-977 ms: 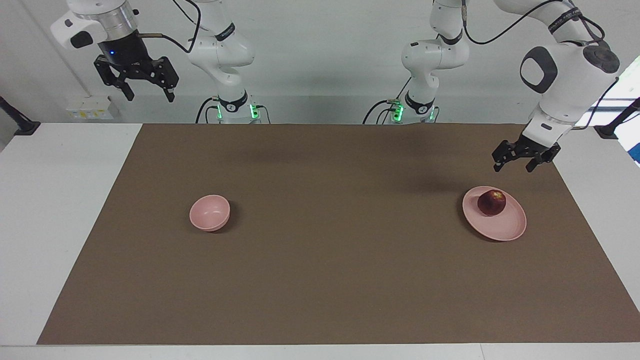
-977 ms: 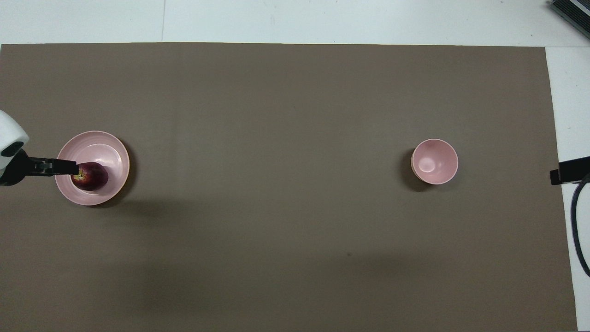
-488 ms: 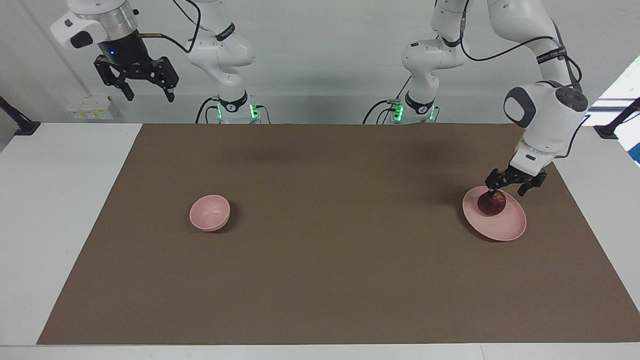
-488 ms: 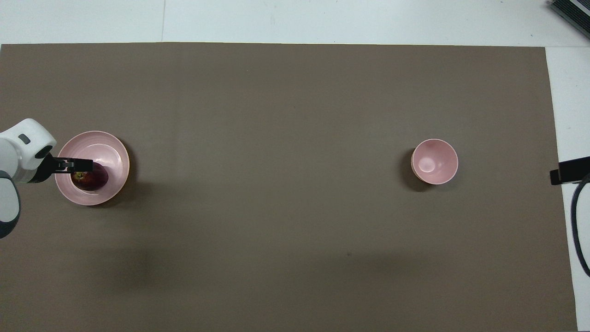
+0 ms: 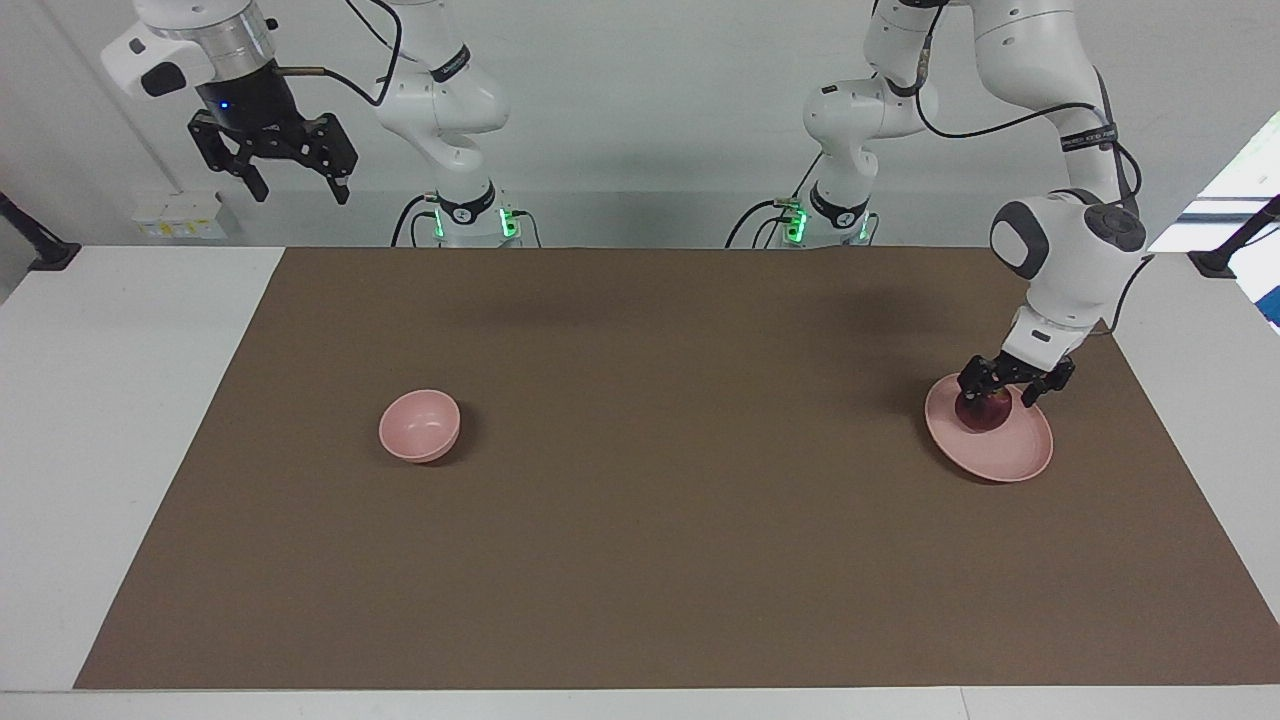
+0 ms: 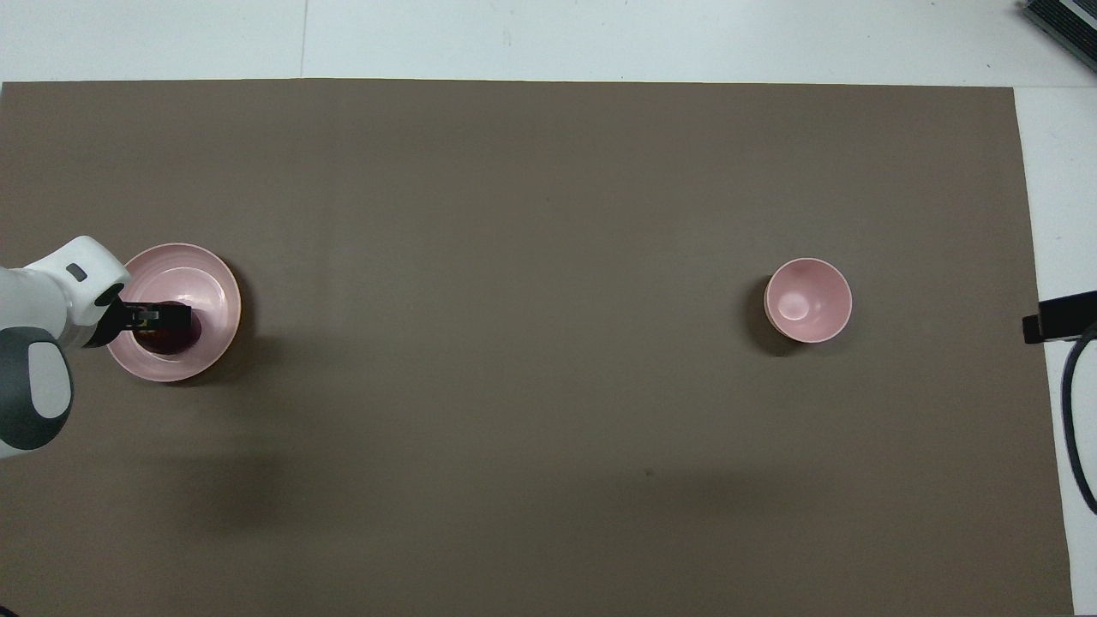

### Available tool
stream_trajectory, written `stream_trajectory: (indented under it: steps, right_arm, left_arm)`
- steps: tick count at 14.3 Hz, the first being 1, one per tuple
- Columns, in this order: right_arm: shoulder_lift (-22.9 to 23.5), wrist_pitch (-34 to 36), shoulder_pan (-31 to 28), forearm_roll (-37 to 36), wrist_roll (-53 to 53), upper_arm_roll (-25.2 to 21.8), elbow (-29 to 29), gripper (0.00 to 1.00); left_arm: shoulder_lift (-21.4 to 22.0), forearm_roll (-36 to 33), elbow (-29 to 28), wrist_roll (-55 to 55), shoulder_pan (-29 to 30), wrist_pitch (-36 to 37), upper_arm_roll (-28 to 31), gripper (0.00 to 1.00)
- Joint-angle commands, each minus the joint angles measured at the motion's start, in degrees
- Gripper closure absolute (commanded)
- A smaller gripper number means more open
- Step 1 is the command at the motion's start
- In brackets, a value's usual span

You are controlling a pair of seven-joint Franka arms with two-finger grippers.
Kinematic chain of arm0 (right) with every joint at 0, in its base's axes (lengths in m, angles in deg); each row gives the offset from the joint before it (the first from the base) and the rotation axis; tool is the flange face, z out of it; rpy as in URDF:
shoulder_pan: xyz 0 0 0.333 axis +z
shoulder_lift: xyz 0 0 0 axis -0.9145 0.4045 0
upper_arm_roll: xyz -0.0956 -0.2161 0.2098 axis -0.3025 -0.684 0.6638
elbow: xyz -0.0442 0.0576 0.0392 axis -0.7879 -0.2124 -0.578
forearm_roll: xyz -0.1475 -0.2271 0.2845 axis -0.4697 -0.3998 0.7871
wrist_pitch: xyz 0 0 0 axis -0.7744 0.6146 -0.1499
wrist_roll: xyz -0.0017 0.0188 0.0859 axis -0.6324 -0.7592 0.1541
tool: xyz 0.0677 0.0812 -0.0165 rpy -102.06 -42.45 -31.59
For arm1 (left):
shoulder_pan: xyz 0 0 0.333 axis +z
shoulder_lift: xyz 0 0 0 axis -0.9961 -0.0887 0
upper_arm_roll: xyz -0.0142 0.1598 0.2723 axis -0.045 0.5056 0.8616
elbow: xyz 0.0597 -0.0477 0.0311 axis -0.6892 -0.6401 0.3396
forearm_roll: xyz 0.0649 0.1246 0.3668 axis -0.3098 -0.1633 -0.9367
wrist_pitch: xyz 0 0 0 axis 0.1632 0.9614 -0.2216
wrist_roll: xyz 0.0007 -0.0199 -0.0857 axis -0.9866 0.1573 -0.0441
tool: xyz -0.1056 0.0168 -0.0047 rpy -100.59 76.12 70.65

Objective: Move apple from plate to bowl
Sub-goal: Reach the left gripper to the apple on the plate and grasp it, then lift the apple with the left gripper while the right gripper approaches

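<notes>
My left gripper's fingers reach down over the dark red apple (image 5: 985, 411) on the pink plate, so my left gripper closes on the apple next.
The dark red apple (image 5: 985, 411) lies on the pale pink plate (image 5: 1012, 455) toward the left arm's end of the table. My left gripper (image 5: 997, 392) is down at the apple, open, with one finger on each side of it. In the overhead view the left gripper (image 6: 159, 316) covers most of the apple (image 6: 177, 339) on the plate (image 6: 216, 290). The small pink bowl (image 5: 420, 425) stands empty toward the right arm's end and also shows in the overhead view (image 6: 808, 300). My right gripper (image 5: 272, 178) is open and waits high up above its end of the table.
A brown mat (image 5: 650, 500) covers most of the white table (image 5: 120, 400). Plate and bowl are the only things on it. The right gripper's tip (image 6: 1058, 317) shows at the overhead view's edge, with a black cable beside it.
My left gripper has come down from above the plate's rim to the apple, and its fingers now straddle it. The right arm, apple and bowl have not moved.
</notes>
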Motion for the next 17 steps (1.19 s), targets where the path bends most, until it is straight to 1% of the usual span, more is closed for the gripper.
stream_trajectory:
  steps: [1, 2, 4, 5, 7, 8, 11, 14, 15, 16, 17]
  right_arm:
    - [-0.41, 0.36, -0.27, 0.76, -0.10, 0.04, 0.03, 0.00]
    - [-0.41, 0.36, -0.35, 0.67, -0.10, 0.04, 0.03, 0.00]
    - [-0.41, 0.36, -0.36, 0.76, -0.10, 0.04, 0.03, 0.00]
    - [-0.41, 0.36, -0.36, 0.76, -0.10, 0.04, 0.03, 0.00]
    - [-0.41, 0.36, -0.36, 0.67, -0.10, 0.04, 0.03, 0.00]
    - [-0.41, 0.36, -0.36, 0.76, -0.10, 0.13, 0.03, 0.00]
    - [-0.41, 0.36, -0.36, 0.67, -0.10, 0.04, 0.03, 0.00]
    - [-0.41, 0.36, -0.36, 0.67, -0.10, -0.13, 0.03, 0.00]
    - [-0.41, 0.36, -0.36, 0.67, -0.10, -0.13, 0.03, 0.00]
    - [-0.41, 0.36, -0.36, 0.76, -0.10, -0.13, 0.03, 0.00]
    - [-0.41, 0.36, -0.36, 0.67, 0.25, -0.05, 0.03, 0.00]
  left_arm:
    - [1.46, -0.09, -2.00, 0.20, 0.25, -1.07, -0.46, 0.00]
    - [1.46, -0.09, -1.82, 0.20, 0.25, -1.07, -0.37, 0.05]
    - [1.37, -0.09, -1.65, 0.20, 0.33, -0.80, -0.37, 0.35]
    - [1.28, -0.09, -1.38, 0.20, 0.33, -0.63, -0.37, 0.56]
    - [1.37, -0.09, -0.95, 0.81, 0.33, -0.19, -0.37, 0.90]
    - [1.63, -0.09, -0.25, 0.64, 0.33, 0.51, -0.37, 0.99]
    - [3.47, -0.09, 2.65, 0.20, 0.16, 7.17, -0.98, 1.00]
    - [8.91, -0.09, 3.10, 0.11, -2.12, 12.19, -1.25, 1.00]
    - [10.06, 0.08, 3.27, 0.11, -3.00, 14.38, -1.43, 1.00]
    - [11.20, 1.47, 3.28, -0.06, -4.14, 16.75, -1.77, 1.00]
    - [12.08, 4.36, 3.45, -0.41, -5.63, 18.25, -1.78, 1.00]
